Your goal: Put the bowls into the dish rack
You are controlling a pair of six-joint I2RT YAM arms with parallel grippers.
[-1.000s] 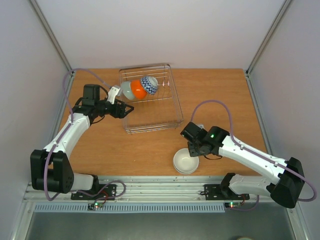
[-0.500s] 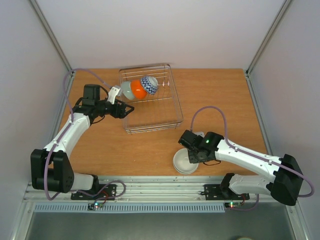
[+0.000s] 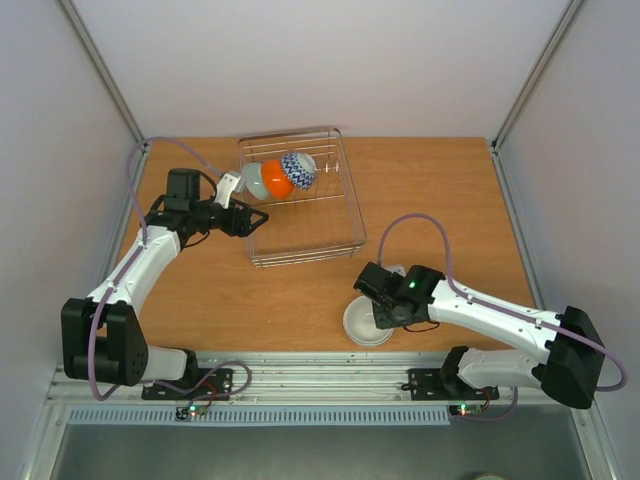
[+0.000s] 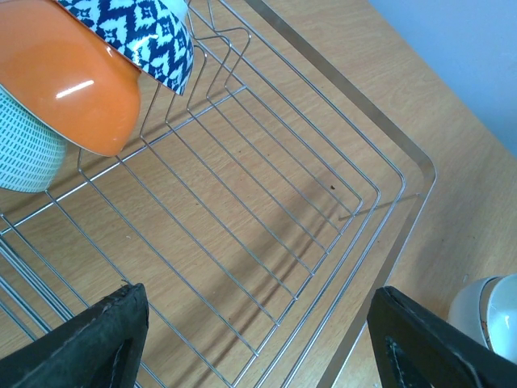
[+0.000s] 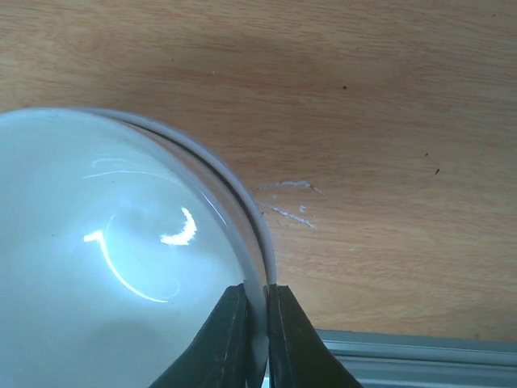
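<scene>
The white bowl is held between my right gripper's fingers from inside and outside. It would come up by its rim (image 3: 386, 323) (image 5: 259, 305) if I lifted my right gripper now.
The wire dish rack (image 3: 330, 215) stands at the table's back middle. A pale blue-green bowl (image 3: 254, 179), an orange bowl (image 3: 276, 178) and a zigzag bowl (image 3: 299, 169) stand on edge in its far left corner, and all three show in the left wrist view: blue-green (image 4: 24, 149), orange (image 4: 69, 81), zigzag (image 4: 145, 36). My left gripper (image 3: 257, 217) is open and empty over the rack's left side (image 4: 258, 327). My right gripper (image 3: 377, 308) is shut on the rim of the white bowl (image 3: 360, 325) near the front edge. In the right wrist view (image 5: 257, 323) a second rim hugs the white bowl (image 5: 105, 267).
The white bowl also shows at the left wrist view's lower right corner (image 4: 489, 311), outside the rack's near corner. A metal rail (image 3: 320, 368) runs along the table's front edge just in front of the bowl. Grey walls close in both sides.
My right gripper has moved down and left onto the white bowl's rim and closed on it; the bowl has shifted slightly left. The left arm has not moved.
</scene>
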